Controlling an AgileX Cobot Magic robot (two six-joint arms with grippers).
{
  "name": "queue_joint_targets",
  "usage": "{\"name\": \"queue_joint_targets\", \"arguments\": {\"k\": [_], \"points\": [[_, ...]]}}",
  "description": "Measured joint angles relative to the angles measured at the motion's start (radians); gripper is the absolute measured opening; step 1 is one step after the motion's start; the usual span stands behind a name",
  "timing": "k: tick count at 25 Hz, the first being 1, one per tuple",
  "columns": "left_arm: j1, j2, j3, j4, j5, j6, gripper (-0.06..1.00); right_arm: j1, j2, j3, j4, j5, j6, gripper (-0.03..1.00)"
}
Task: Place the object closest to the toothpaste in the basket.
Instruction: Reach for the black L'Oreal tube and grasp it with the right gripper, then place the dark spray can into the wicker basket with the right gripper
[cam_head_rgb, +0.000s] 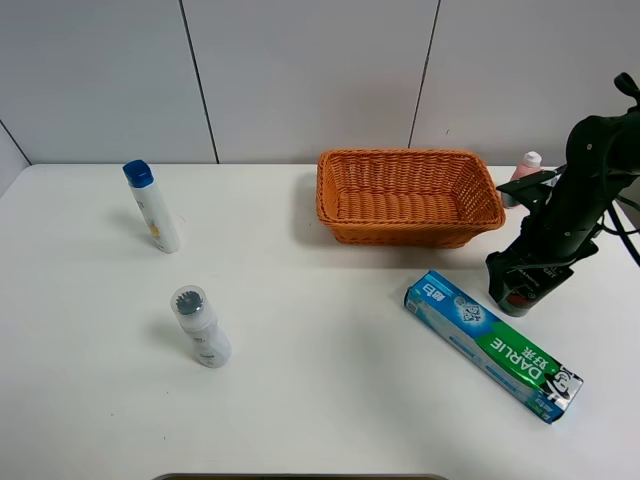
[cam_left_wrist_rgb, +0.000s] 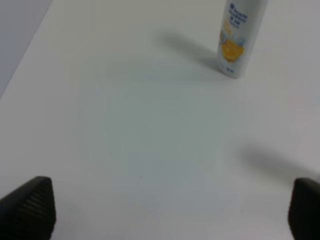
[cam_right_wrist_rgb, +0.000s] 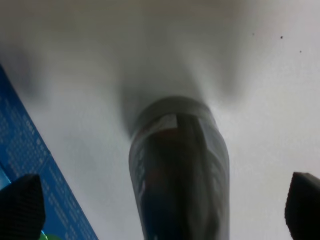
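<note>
My fingertips stand wide on both sides of the dark container (cam_head_rgb: 518, 298) and closing now would catch it, so it is time for my right gripper to close.
The toothpaste box (cam_head_rgb: 492, 343), blue and green, lies on the white table at the front right; its blue edge shows in the right wrist view (cam_right_wrist_rgb: 35, 200). Right beside it stands a small dark container (cam_head_rgb: 518, 298) with a grey rim (cam_right_wrist_rgb: 180, 165). My right gripper (cam_head_rgb: 527, 272) is lowered over this container, and in the wrist view (cam_right_wrist_rgb: 162, 212) its jaws stand wide apart on either side without touching it. The orange wicker basket (cam_head_rgb: 400, 155) sits at the back centre-right and holds nothing. My left gripper (cam_left_wrist_rgb: 172, 207) is open and empty over bare table.
A pink-and-white bottle (cam_head_rgb: 524, 168) stands behind the basket's right end. A white bottle with a blue cap (cam_head_rgb: 153, 207) stands at the back left, also in the left wrist view (cam_left_wrist_rgb: 239, 37). A grey-capped white bottle (cam_head_rgb: 200, 325) stands at the front left.
</note>
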Motion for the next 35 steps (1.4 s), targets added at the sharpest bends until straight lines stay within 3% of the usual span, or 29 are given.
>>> {"name": "queue_joint_targets", "arguments": {"k": [5, 8, 12, 17, 35], "points": [[0.000, 0.000, 0.000, 0.000, 0.000, 0.000, 0.94, 0.000, 0.000, 0.000, 0.000, 0.000, 0.005, 0.99], [0.000, 0.000, 0.000, 0.000, 0.000, 0.000, 0.94, 0.000, 0.000, 0.000, 0.000, 0.001, 0.005, 0.93], [0.000, 0.000, 0.000, 0.000, 0.000, 0.000, 0.94, 0.000, 0.000, 0.000, -0.001, 0.011, 0.005, 0.69], [0.000, 0.000, 0.000, 0.000, 0.000, 0.000, 0.94, 0.000, 0.000, 0.000, -0.010, 0.014, 0.005, 0.32], [0.000, 0.000, 0.000, 0.000, 0.000, 0.000, 0.94, 0.000, 0.000, 0.000, -0.011, 0.014, 0.013, 0.32]]}}
